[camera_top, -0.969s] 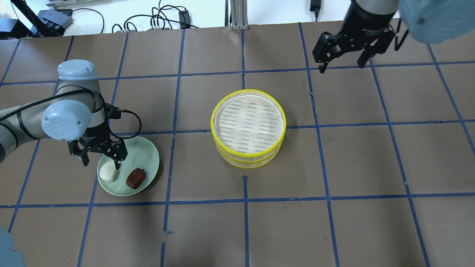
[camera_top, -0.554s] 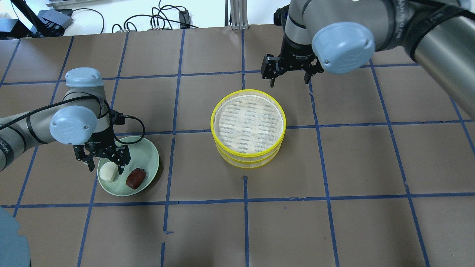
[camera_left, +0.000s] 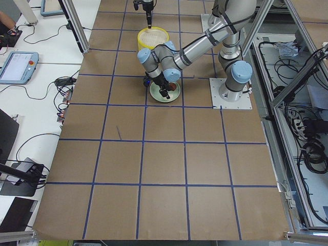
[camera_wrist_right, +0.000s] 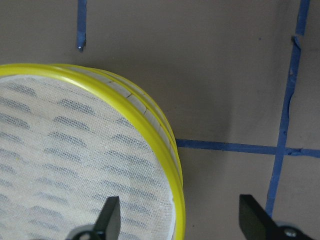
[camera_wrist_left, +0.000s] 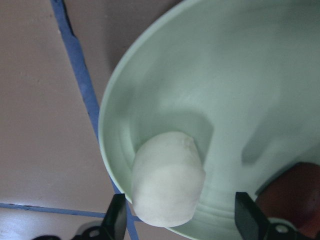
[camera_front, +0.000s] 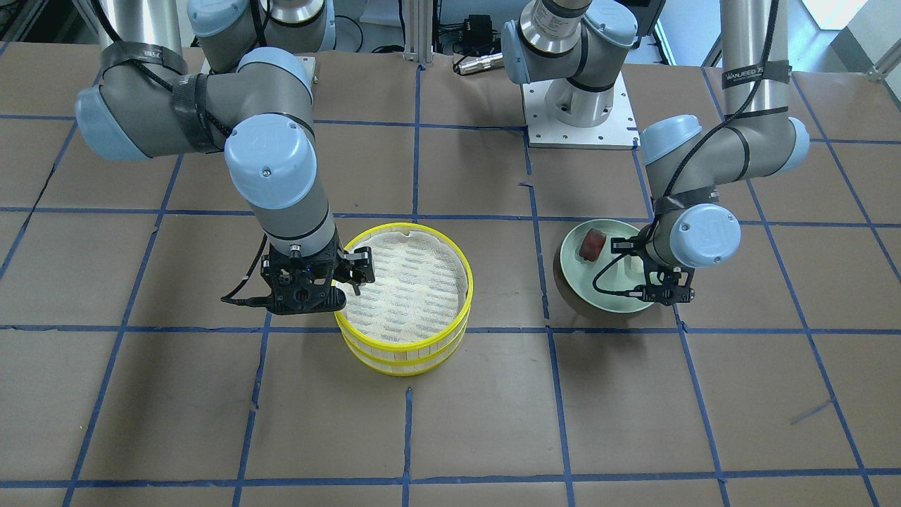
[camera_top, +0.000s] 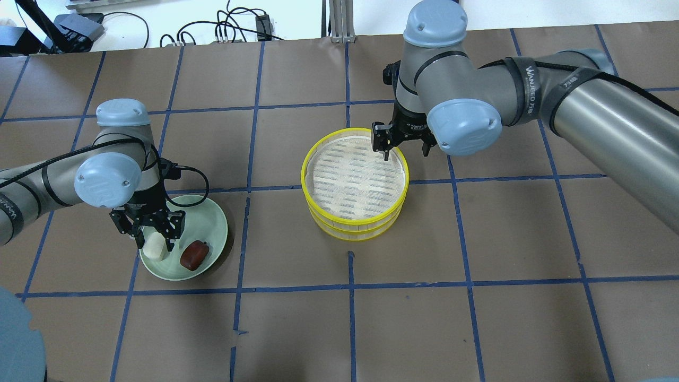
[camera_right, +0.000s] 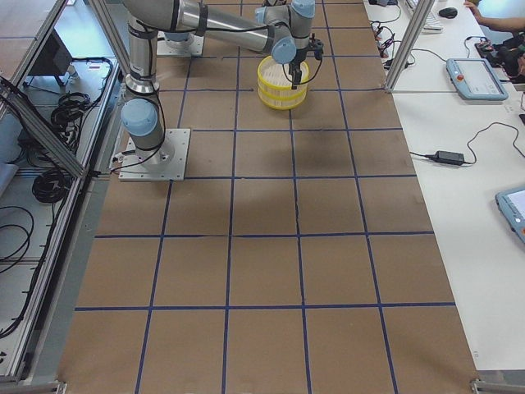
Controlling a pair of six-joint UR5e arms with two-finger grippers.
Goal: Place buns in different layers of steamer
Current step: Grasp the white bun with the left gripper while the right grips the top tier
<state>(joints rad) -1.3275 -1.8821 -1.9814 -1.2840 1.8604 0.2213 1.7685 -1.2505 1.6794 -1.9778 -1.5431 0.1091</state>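
Note:
The top steamer tray (camera_front: pixel 405 283) (camera_wrist_right: pixel 75 160) should be grabbed next by its yellow rim with my right gripper. That will open up the lower layer of the steamer for a bun.
The creamy white bun (camera_top: pixel 153 248) and the dark reddish-brown bun (camera_top: pixel 193 254) lie on a pale green plate (camera_top: pixel 216 223) at the table's left. My left gripper (camera_top: pixel 154 234) is open, its fingers either side of the white bun (camera_wrist_left: pixel 167 180), low over the plate (camera_wrist_left: pixel 150 85). The brown bun (camera_wrist_left: pixel 296 192) lies just to its right. The two steamer trays (camera_top: pixel 304 178) stand stacked at the centre, the top liner bare. My right gripper (camera_top: pixel 405 150) is open and straddles the stack's far right yellow rim (camera_wrist_right: pixel 150 125), one finger over the liner, one outside.
Cables and power gear (camera_top: pixel 233 26) lie beyond the table's far edge, with a metal post (camera_top: pixel 339 21) at the middle. The arm bases (camera_front: pixel 577 105) stand on the robot's side. Blue tape lines cross the brown table (camera_top: pixel 477 318).
My right arm swung in from the far right and came down over the steamer's far rim. My left gripper shifted slightly and lowered around the white bun.

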